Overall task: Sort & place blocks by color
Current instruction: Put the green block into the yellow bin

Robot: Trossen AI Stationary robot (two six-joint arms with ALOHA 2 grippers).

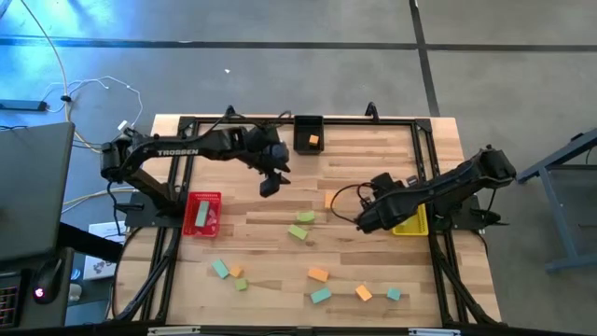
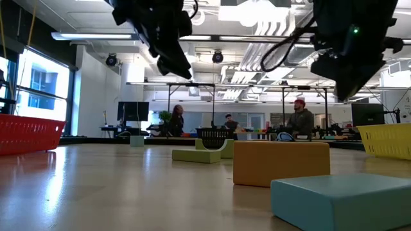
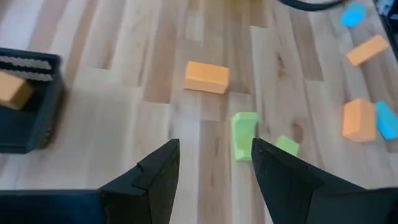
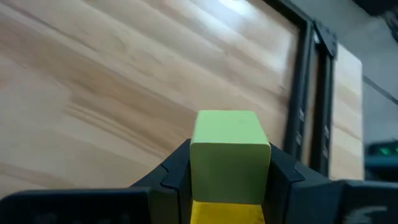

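The yellow-green block still hangs over wood, short of the bin, so for now it stays held in my right gripper. I should move it about 9 cm across, over the yellow bin [image 1: 412, 224], and lower it about 4 cm before letting go.
My right gripper [image 4: 230, 163] is shut on a yellow-green block [image 4: 227, 134] above the wooden table [image 1: 280, 252]. In the high view it [image 1: 364, 220] hangs right of centre, beside the yellow bin [image 1: 412, 224]. My left gripper [image 3: 214, 152] is open and holds nothing, up over the table's far middle [image 1: 270, 184]. Below and ahead of it lie an orange block [image 3: 206, 77] and two yellow-green blocks [image 3: 244, 134] [image 3: 287, 145], flat on the table. Several more orange, teal and yellow-green blocks [image 1: 318, 274] lie toward the near edge. My right gripper pinches the yellow-green block between its two fingers, one on each of two opposite sides [image 4: 200, 163]. One end of the block sticks out past the fingertips. The fingers slant down toward the table. The block is lifted clear of the wood.
A red bin [image 1: 202, 213] at the left holds a teal block. A black bin [image 1: 308, 133] at the far edge holds an orange block [image 1: 313, 141]. The yellow bin lies partly under my right arm. A black frame [image 1: 429, 168] runs along the table's sides.
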